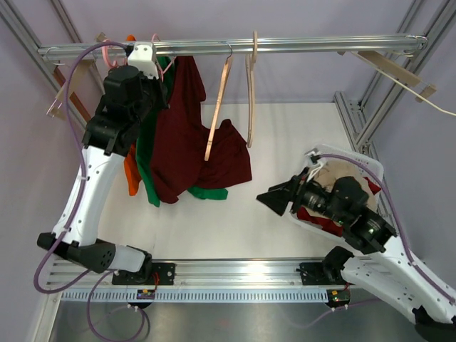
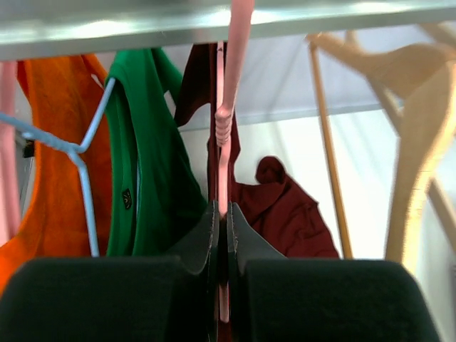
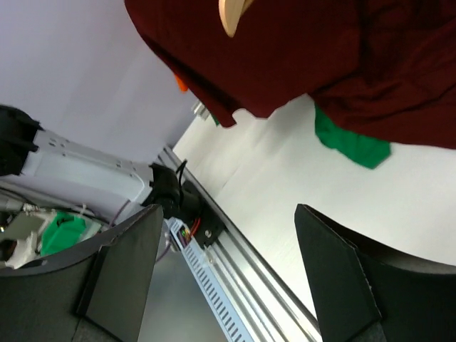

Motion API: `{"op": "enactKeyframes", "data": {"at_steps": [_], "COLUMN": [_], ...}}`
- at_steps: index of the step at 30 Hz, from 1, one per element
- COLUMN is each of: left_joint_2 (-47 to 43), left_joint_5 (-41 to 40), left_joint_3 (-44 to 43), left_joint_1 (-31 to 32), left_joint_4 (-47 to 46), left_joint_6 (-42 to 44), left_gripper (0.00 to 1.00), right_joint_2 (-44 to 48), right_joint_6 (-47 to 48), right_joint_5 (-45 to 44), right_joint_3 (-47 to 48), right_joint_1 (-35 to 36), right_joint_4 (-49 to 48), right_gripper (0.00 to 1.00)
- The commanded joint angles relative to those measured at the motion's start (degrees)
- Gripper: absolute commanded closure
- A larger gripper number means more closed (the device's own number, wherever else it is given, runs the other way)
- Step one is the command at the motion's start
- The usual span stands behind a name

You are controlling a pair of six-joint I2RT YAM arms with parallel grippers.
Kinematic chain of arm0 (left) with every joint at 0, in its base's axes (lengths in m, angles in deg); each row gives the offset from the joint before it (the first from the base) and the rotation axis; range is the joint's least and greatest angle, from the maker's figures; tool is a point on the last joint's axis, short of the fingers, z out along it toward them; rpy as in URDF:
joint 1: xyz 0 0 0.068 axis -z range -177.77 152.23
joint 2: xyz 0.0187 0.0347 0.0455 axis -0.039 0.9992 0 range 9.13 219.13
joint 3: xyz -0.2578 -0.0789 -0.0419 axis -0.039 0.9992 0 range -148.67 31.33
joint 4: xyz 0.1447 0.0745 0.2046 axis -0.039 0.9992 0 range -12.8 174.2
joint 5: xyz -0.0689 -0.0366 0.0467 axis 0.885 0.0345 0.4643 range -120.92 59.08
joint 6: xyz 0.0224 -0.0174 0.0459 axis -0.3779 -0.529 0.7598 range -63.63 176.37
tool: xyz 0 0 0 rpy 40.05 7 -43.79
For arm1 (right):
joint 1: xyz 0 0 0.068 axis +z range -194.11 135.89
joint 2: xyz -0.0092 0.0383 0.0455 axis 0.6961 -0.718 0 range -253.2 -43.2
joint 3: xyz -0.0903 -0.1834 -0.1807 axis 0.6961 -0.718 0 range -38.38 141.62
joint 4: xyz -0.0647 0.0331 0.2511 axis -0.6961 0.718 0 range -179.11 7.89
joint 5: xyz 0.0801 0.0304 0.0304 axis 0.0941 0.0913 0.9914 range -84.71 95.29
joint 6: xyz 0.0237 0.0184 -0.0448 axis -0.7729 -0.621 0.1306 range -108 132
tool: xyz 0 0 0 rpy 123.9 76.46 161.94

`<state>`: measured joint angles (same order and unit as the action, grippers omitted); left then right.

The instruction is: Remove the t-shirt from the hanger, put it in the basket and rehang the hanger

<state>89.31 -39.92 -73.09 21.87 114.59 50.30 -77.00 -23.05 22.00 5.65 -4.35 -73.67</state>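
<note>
I should grab the maroon t-shirt [image 1: 187,135] by its hem [image 1: 234,175] with my right gripper next, which leaves the top of the t-shirt free to come off the pink hanger.
A maroon t-shirt [image 1: 187,135] hangs from the rail [image 1: 285,45] on a pink hanger [image 2: 226,121]. Its lower part bunches toward the table. My left gripper [image 2: 221,210] is up at the rail, shut on the pink hanger's neck just below the twisted hook, and the maroon t-shirt [image 2: 285,214] shows behind it. Low on the right, my right gripper [image 1: 274,199] stands open and holds nothing. In the right wrist view that right gripper [image 3: 228,214] points toward the hem of the maroon t-shirt [image 3: 320,50], well apart from it.
A green shirt [image 2: 146,164] on a blue wire hanger [image 2: 82,164] and an orange shirt [image 2: 53,142] hang left of the maroon one. Two bare wooden hangers [image 1: 217,107] [image 1: 251,92] hang to its right. A white basket [image 1: 370,171] of clothes sits at the right.
</note>
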Motion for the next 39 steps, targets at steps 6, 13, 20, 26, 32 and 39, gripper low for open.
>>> {"op": "enactKeyframes", "data": {"at_steps": [6, 13, 20, 26, 32, 39], "left_joint_2": [-13.01, -27.15, -36.84, -36.06, -37.29, -38.61], "left_joint_5": [3.55, 3.45, 8.37, 13.04, 10.75, 9.17], "left_joint_3": [6.67, 19.16, 16.73, 6.00, 4.92, 5.99], "left_joint_1": [0.31, 0.22, 0.31, 0.22, 0.22, 0.14], "left_joint_4": [-7.06, -6.80, -2.15, 1.28, 1.20, -0.12], "left_joint_6": [-2.54, -8.78, -18.54, -22.58, -25.74, -27.25], "left_gripper": [1.00, 1.00, 1.00, 1.00, 1.00, 1.00], "right_joint_2": [-13.56, -26.56, -44.05, -50.74, -55.49, -61.03], "right_joint_6": [6.21, 12.89, 19.66, 23.09, 21.77, 18.97], "right_joint_5": [-21.18, -32.17, -41.13, -48.61, -50.63, -48.97], "right_joint_3": [5.96, 14.49, 30.55, 40.41, 47.97, 52.03], "right_joint_1": [24.00, 39.31, 52.85, 58.40, 58.84, 59.20], "right_joint_4": [-9.20, -14.29, -14.74, -12.46, -7.89, -10.60], "right_gripper": [0.11, 0.01, 0.00, 0.00, 0.01, 0.01]}}
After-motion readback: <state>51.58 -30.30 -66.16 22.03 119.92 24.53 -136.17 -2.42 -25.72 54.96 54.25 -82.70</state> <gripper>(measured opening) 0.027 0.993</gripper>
